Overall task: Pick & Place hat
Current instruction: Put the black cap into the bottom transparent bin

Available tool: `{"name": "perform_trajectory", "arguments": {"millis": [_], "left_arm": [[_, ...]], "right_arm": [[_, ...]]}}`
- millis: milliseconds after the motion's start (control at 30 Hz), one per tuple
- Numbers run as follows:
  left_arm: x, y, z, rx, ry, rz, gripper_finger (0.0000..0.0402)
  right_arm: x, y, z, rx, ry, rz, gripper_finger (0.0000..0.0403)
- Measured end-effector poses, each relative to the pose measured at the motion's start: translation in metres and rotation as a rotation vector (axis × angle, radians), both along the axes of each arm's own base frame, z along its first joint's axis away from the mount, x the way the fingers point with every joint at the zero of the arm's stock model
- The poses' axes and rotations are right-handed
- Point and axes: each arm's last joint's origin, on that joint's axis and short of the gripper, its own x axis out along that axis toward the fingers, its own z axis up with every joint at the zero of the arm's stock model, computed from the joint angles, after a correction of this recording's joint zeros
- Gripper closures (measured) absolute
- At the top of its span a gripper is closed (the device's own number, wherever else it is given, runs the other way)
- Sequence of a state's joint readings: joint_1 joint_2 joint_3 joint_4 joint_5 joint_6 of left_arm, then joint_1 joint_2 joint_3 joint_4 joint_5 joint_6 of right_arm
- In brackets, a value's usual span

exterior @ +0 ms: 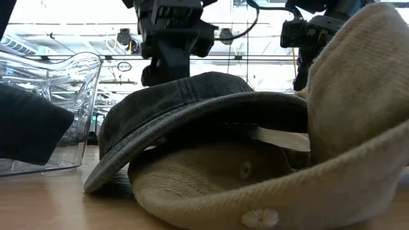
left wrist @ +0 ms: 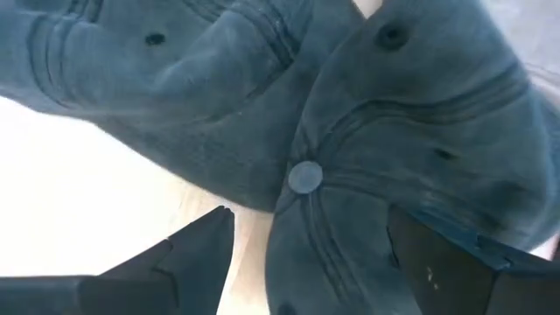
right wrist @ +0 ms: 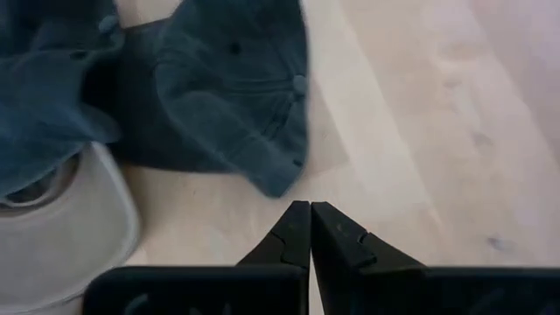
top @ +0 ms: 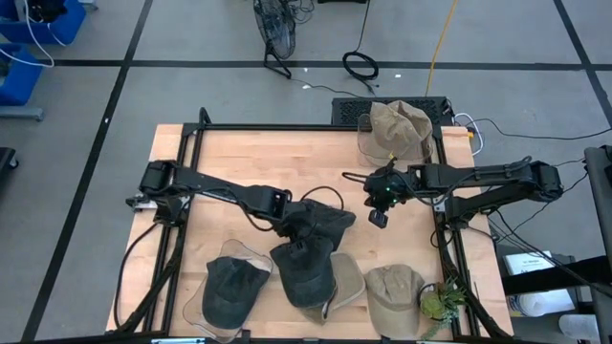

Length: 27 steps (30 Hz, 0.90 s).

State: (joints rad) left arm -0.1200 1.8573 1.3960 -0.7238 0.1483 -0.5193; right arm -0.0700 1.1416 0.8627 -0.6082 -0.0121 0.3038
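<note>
My left gripper grabs the dark cap by the cap's top around its top button (left wrist: pixel 304 178) next, to pick and place it.
Two dark caps overlap in the middle of the table: one (top: pixel 330 222) lies partly on the other (top: pixel 301 272). A third dark cap (top: pixel 234 287) sits in a clear container. Two tan caps (top: pixel 392 291) lie near the near edge, and another tan cap (top: pixel 397 129) lies at the far edge. My left gripper (top: pixel 304 227) is open above a dark cap's crown (left wrist: pixel 367 131). Its fingers stand on either side of the top button (left wrist: pixel 304 178). My right gripper (top: pixel 380 208) is shut over bare wood, to the right of the dark caps (right wrist: pixel 236 96). My left gripper comes at the dark cap's crown from above, with one finger (left wrist: pixel 201 249) over the bare table and the other finger (left wrist: pixel 437 258) over the cap's panel. I cannot tell whether either finger touches the cloth.
A clear plastic container (exterior: pixel 57 108) stands at the near left. A small green plant (top: pixel 442 301) sits at the near right corner. A black frame rail (top: pixel 287 127) runs along the table's edges. Bare wood (top: pixel 268 158) lies across the far half of the table.
</note>
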Motion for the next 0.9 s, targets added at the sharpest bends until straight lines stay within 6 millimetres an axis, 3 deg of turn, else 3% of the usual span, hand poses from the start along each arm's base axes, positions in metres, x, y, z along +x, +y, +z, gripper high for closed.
{"name": "perform_trajectory", "arguments": {"millis": [333, 600, 733, 900], "left_arm": [[0.007, -0.002, -0.030, -0.033, 0.091, -0.044, 0.0115], [0.009, -0.003, -0.037, -0.092, 0.114, -0.025, 0.0134], [0.009, -0.004, -0.036, -0.130, 0.122, -0.020, 0.0214], [0.013, -0.005, -0.035, -0.132, 0.067, -0.076, 0.0372]], "right_arm": [[0.004, 0.000, 0.005, 0.007, -0.077, 0.012, 0.0403], [0.004, 0.000, 0.010, -0.005, -0.132, 0.020, 0.0403], [0.005, 0.000, 0.011, -0.006, -0.147, 0.020, 0.0403], [0.005, 0.000, 0.011, -0.006, -0.142, 0.020, 0.0403]]}}
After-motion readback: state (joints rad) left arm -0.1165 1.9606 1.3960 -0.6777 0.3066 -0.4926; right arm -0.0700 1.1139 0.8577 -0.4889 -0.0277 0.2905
